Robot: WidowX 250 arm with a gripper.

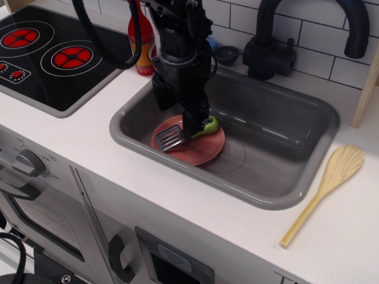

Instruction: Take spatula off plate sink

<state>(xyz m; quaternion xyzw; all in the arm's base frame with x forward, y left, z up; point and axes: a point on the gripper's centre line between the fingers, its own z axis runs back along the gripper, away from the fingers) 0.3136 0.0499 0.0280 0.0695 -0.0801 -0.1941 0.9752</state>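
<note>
My gripper grips the spatula by its lime-green handle (208,125) next, to take the spatula off the salmon-pink plate (204,149).
The spatula (172,137) lies on the salmon-pink plate (204,149) at the left of the grey sink (278,133), silver slotted blade to the front left, lime-green handle (208,125) to the right. My gripper (176,112) hangs low over the plate, open. One finger (193,123) stands just in front of the handle where it meets the blade. The other finger (159,98) is behind and to the left, above the plate's far edge. The middle of the spatula is hidden behind the near finger. Nothing is held.
A long pale wooden spoon (324,190) lies on the white counter to the right of the sink. A black faucet (273,50) stands behind the sink. A black stovetop (50,56) is at the left. A red bottle (141,44) and a dark ladle with a blue handle are at the back.
</note>
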